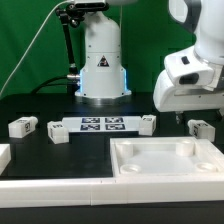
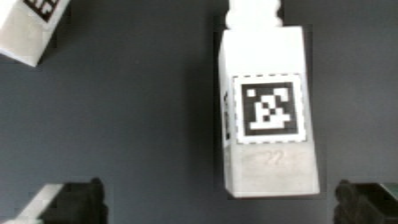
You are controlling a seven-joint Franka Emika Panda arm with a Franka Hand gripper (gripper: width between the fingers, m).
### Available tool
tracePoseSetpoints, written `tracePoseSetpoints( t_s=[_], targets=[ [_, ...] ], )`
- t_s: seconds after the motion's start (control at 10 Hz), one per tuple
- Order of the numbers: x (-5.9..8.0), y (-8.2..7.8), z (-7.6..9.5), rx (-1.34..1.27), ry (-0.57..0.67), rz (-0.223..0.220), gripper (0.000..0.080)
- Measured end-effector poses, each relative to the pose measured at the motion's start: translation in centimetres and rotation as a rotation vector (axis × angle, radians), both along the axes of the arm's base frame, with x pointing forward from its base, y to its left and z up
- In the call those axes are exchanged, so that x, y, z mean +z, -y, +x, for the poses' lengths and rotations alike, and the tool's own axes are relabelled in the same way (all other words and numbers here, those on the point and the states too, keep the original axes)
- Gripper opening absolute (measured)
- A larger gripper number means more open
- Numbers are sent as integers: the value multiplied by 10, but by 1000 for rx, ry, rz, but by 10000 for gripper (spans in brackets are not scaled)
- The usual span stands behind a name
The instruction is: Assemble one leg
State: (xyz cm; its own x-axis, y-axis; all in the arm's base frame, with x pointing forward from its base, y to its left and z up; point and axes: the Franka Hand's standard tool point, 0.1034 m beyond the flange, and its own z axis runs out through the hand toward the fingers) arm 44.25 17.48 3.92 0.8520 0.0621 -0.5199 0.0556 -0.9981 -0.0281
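Observation:
Next, my gripper grabs the leg by its square end [image 2: 272, 174], leaving its narrow round end free to go into the white panel.
In the wrist view a leg [image 2: 270, 105], a long white block with a black-and-white tag on its face, lies on the dark table between my spread fingers. My gripper [image 2: 217, 203] is open and empty, with the dark fingertips [image 2: 71, 200] on either side of the leg's near end, not touching it. In the exterior view my gripper [image 1: 190, 110] hangs just above the rightmost leg [image 1: 203, 127]. Another leg [image 2: 32, 30] shows at the wrist view's corner. The large white panel [image 1: 165, 160] lies in front.
The marker board [image 1: 102, 124] lies mid-table before the robot base [image 1: 102, 60]. More legs lie at the exterior view's left [image 1: 22, 126], [image 1: 58, 133] and beside the board [image 1: 148, 123]. A white part [image 1: 4, 155] sits at the left edge.

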Motion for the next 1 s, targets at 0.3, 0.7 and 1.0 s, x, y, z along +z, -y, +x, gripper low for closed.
tracePoseSetpoints(
  t_s=[0.3,0.7,1.0],
  targets=[
    [-4,-2,-8,21,-242,-34,649],
    [-18,-7,-9,28,-398,-61,649],
    [-23,-13,-14,26,-400,-76,649]
  ],
)
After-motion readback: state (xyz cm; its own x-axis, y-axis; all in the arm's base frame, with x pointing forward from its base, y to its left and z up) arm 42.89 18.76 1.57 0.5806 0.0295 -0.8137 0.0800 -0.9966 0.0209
